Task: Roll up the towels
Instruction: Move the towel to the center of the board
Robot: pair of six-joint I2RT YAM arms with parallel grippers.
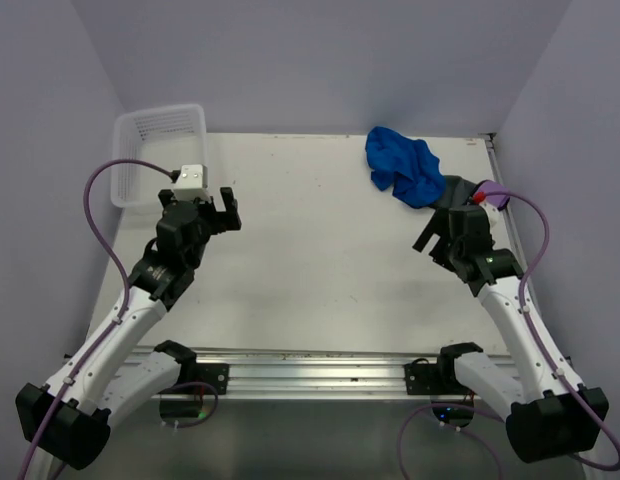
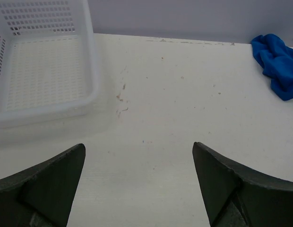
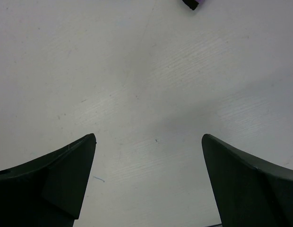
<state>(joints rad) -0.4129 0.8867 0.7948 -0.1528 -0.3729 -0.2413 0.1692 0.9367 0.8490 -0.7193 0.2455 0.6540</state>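
Observation:
My right gripper grabs the blue towel (image 1: 403, 165) by its near corner beside the grey towel next, which lets me spread it for rolling.
A crumpled bright blue towel (image 1: 403, 165) lies at the back right of the white table; the left wrist view catches it at its right edge (image 2: 279, 66). A corner of the purple towel (image 1: 494, 196) pokes out behind my right wrist. The dark grey patch (image 1: 455, 188) between those two is the other side of the purple towel, partly hidden by the arm. My left gripper (image 1: 198, 200) (image 2: 138, 144) hovers open over bare table near the basket. My right gripper (image 1: 438, 218) (image 3: 149, 135) is open too, just in front of the towels, with only tabletop between its fingers.
A white mesh basket (image 1: 160, 112) (image 2: 92, 71) stands at the back left corner, close to the left gripper. Pale walls close in the table at the back and both sides. A metal rail (image 1: 310, 362) runs along the near edge.

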